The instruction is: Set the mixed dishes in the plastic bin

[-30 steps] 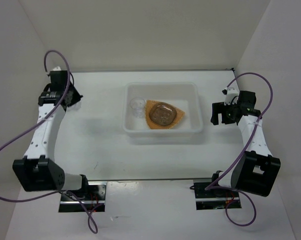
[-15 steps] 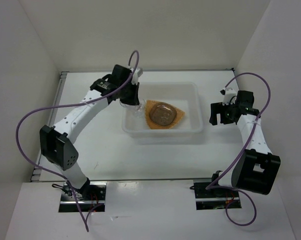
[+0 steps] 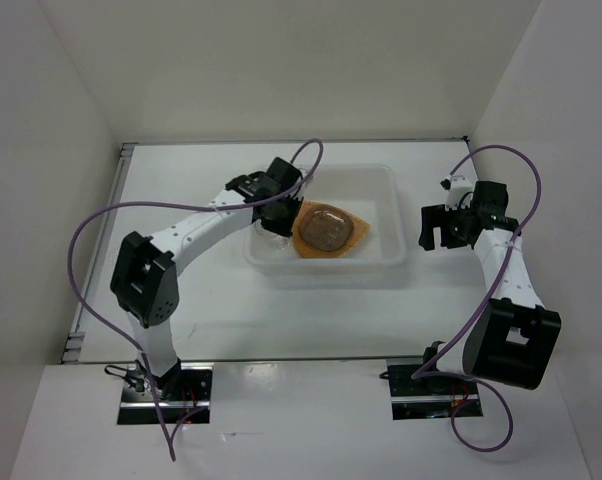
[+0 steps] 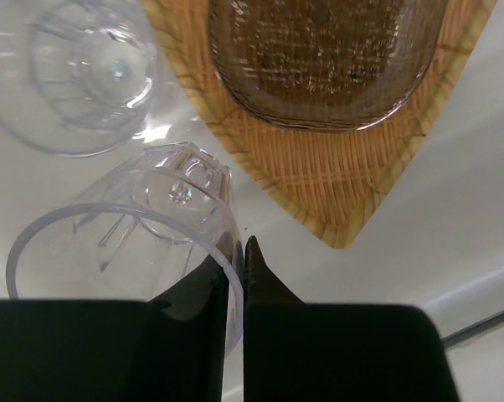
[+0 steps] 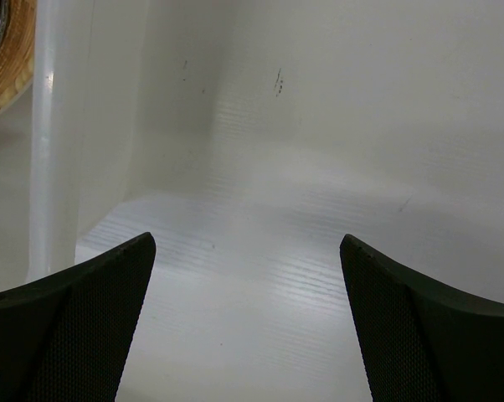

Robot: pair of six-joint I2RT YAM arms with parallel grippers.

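Observation:
My left gripper is still holding the second clear cup with its base above the bin's bottom beside the plate. The cup would drop short, so I need to lower it before my left gripper lets go.
The translucent white plastic bin (image 3: 326,270) sits mid-table. In it lie the tan woven plate (image 3: 303,240) with a round brown dish (image 3: 327,227) on top, and a clear cup (image 4: 76,75) beside the plate (image 4: 319,176). My left gripper (image 3: 273,222) is low inside the bin's left part. In its wrist view the gripper (image 4: 238,247) is shut on the rim of a second clear cup (image 4: 143,226), one finger inside it and one outside. My right gripper (image 3: 431,228) is open and empty, just outside the bin's right wall (image 5: 68,126).
White walls enclose the table at the back and both sides. The right gripper (image 5: 248,243) faces bare white tabletop (image 5: 260,276) beside the bin. Purple cables loop above both arms.
My left arm has swung from the table's far left corner to over the bin's left part and lowered in, holding a clear cup. The right arm has barely moved.

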